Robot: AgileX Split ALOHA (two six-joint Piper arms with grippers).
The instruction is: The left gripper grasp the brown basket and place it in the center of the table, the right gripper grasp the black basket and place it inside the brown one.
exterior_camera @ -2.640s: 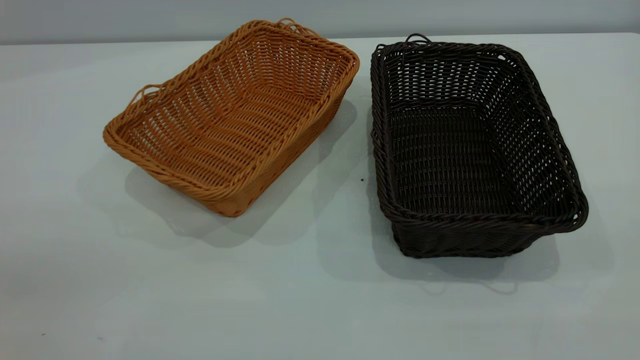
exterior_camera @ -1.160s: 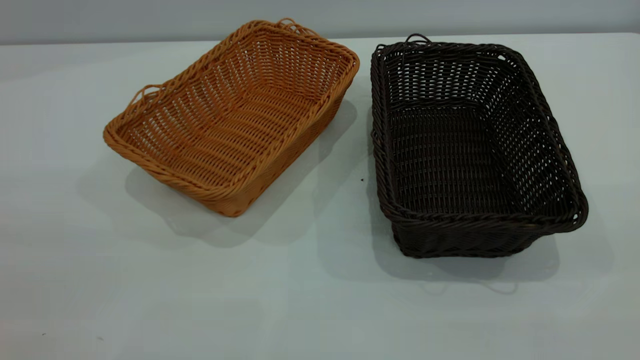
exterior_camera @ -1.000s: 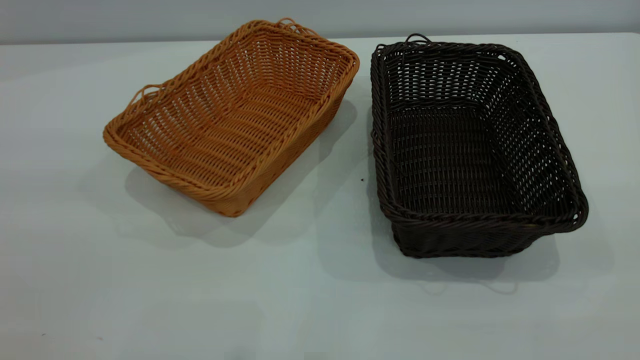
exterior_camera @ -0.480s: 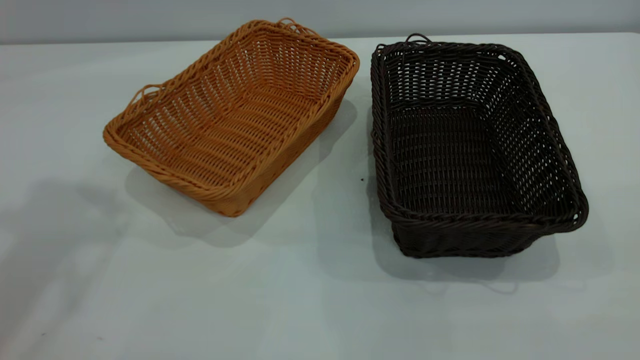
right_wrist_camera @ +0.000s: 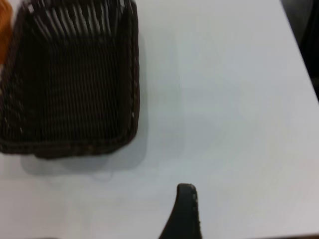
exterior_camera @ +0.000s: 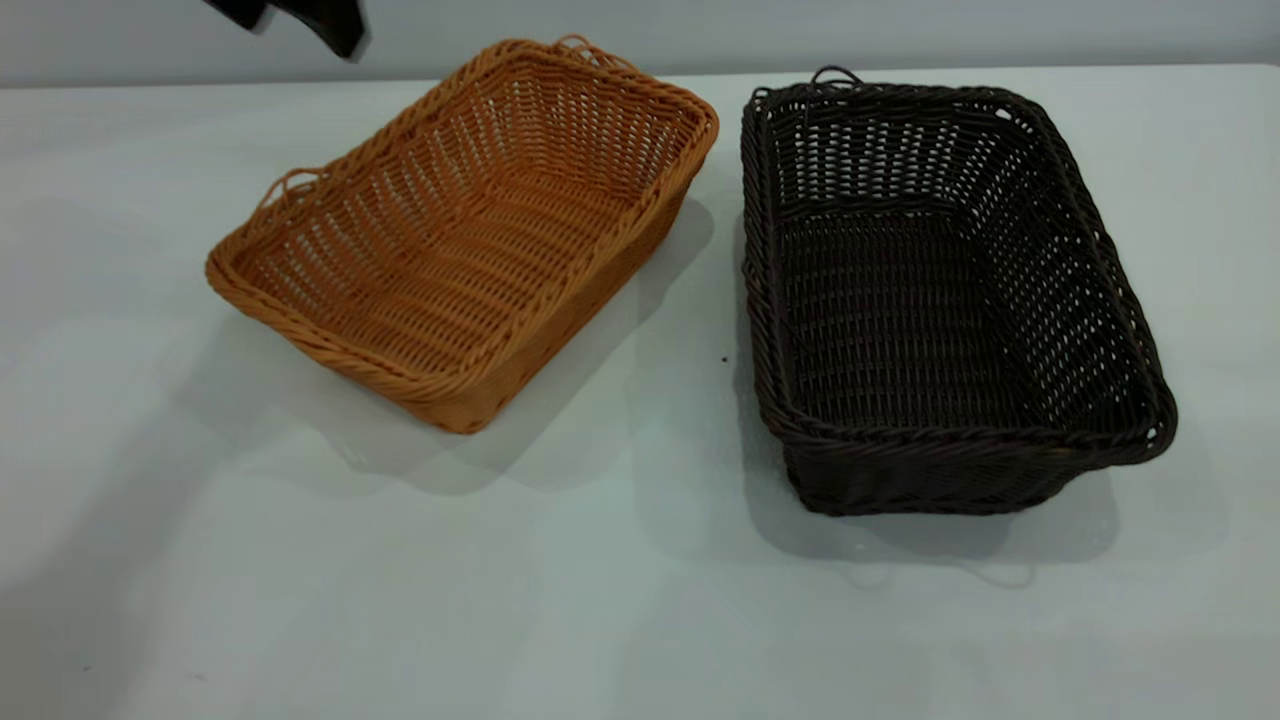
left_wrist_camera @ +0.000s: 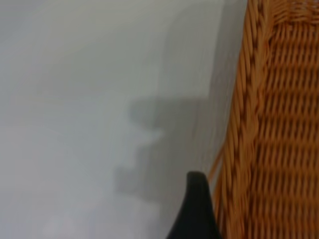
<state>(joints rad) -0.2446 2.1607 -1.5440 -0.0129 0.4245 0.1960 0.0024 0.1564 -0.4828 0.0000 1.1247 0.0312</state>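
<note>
My left gripper picks up the brown basket by its long side's braided rim next. Then it brings the basket to the table's center.
The brown basket lies askew on the left half of the table. The black basket stands to its right, a small gap apart. My left gripper hangs high at the far left, above and behind the brown basket, open and empty. In the left wrist view one black finger is just outside the brown basket's braided rim. My right gripper is out of the exterior view. In its wrist view it is over bare table, well clear of the black basket.
The near half of the table is bare, with a broad arm shadow at the front left. The table's far edge meets a grey wall. The table's edge shows in the right wrist view.
My left gripper has come into the exterior view at the top left, and its shadow has spread over the table's left side. Neither basket has moved.
</note>
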